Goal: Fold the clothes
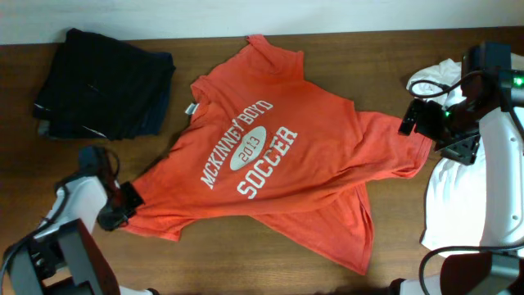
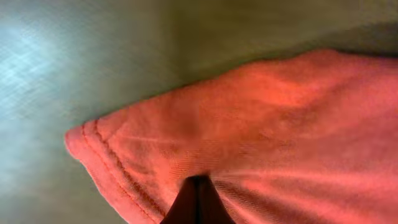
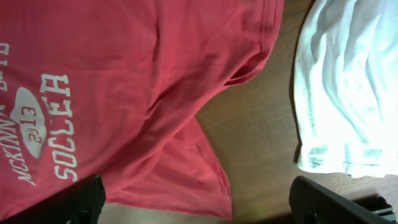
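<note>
The right gripper grabs the orange-red T-shirt (image 1: 278,164) by its edge beside the white T-shirt next, to spread the orange-red one straight for folding.
An orange-red T-shirt (image 1: 278,164) with white "McKinney Boyd Soccer" lettering lies spread and skewed across the wooden table. My left gripper (image 1: 125,201) is at the shirt's lower left corner. In the left wrist view the gripper (image 2: 198,198) is shut, pinching the hemmed orange fabric (image 2: 261,137). My right gripper (image 1: 414,120) hovers over the shirt's right edge. In the right wrist view the gripper (image 3: 205,205) stands wide open, with a corner of the orange shirt (image 3: 174,180) lying below, between the fingers and untouched.
A white T-shirt (image 1: 449,192) lies crumpled at the right edge under the right arm, and also shows as white cloth (image 3: 348,81) in the right wrist view. A pile of dark clothes (image 1: 102,82) sits at the back left. Bare wood (image 1: 74,156) lies left of the shirt.
</note>
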{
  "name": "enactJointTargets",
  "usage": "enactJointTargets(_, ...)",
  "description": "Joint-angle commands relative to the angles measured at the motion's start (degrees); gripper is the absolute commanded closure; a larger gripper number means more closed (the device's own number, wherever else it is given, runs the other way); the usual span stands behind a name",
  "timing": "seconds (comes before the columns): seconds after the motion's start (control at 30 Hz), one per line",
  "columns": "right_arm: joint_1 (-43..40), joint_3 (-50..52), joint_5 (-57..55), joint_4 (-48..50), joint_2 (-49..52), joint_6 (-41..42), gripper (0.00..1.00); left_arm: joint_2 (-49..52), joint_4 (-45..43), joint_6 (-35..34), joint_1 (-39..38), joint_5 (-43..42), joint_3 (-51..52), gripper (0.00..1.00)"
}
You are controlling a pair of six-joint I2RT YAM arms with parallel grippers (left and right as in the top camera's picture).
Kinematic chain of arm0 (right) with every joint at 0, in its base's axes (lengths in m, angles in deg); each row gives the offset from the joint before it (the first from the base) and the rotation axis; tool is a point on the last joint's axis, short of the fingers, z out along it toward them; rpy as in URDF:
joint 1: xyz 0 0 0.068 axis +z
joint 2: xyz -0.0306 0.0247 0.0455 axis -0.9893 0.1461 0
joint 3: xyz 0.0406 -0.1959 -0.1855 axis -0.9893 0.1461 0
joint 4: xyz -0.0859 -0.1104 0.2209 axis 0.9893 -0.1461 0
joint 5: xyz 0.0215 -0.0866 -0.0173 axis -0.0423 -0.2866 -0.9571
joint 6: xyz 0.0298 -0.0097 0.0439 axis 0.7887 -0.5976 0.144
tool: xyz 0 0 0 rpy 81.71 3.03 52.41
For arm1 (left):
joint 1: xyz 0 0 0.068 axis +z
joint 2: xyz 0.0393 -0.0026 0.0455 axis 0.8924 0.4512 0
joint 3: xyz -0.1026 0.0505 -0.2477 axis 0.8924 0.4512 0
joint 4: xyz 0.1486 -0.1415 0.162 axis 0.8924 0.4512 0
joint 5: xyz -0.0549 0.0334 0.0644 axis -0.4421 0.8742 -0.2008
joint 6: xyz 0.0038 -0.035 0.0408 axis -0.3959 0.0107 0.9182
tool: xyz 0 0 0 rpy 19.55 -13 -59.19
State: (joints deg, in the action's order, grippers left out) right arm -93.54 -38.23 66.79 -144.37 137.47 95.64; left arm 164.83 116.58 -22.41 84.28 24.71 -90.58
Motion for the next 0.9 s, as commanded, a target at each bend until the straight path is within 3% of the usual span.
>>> enactJointTargets(0.0, 0.31, -0.48, 0.28, 0.02, -0.63, -0.37, 0.02, 5.27, 3.8, -3.58, 4.7, 5.97, 5.97, 0.99)
enactJointTargets(0.17, 0.31, -0.48, 0.28, 0.0, -0.63, -0.37, 0.02, 0.04, 4.55, -4.24, 4.68, 5.88, 5.88, 0.99)
enactJointTargets(0.3, 0.31, -0.48, 0.28, 0.02, -0.63, -0.37, 0.02, -25.14, 6.21, -4.31, 3.02, -8.22, -3.78, 1.0)
enactJointTargets(0.43, 0.24, -0.48, -2.62, 2.43, -0.63, -2.08, 0.02, -39.08, 6.01, -3.67, -2.4, -4.59, -11.61, 0.99)
enactJointTargets(0.57, 0.31, -0.48, -2.75, 2.78, -0.55, -2.08, 0.02, -34.77, 6.19, 3.08, -8.2, -9.42, -12.48, 1.0)
enactJointTargets(0.73, 0.31, -0.35, -0.81, 5.86, -0.48, -3.72, 0.01, -12.31, 7.1, 10.78, -24.04, -9.51, -18.01, 1.0)
enactJointTargets(0.77, 0.31, -0.07, -0.79, 6.01, -0.24, -3.98, 0.68, -8.17, 7.48, 11.1, -25.68, -9.51, -20.33, 0.99)
enactJointTargets(0.8, 0.37, 0.57, 0.48, 5.11, 0.33, -3.1, 0.96, -6.4, 6.29, 11.13, -26.58, -9.49, -21.29, 1.0)
enactJointTargets(0.87, 2.64, 6.29, 3.37, 4.11, 1.31, -2.82, 0.96, -3.23, -0.87, 11.1, -27.61, -9.46, -21.57, 0.99)
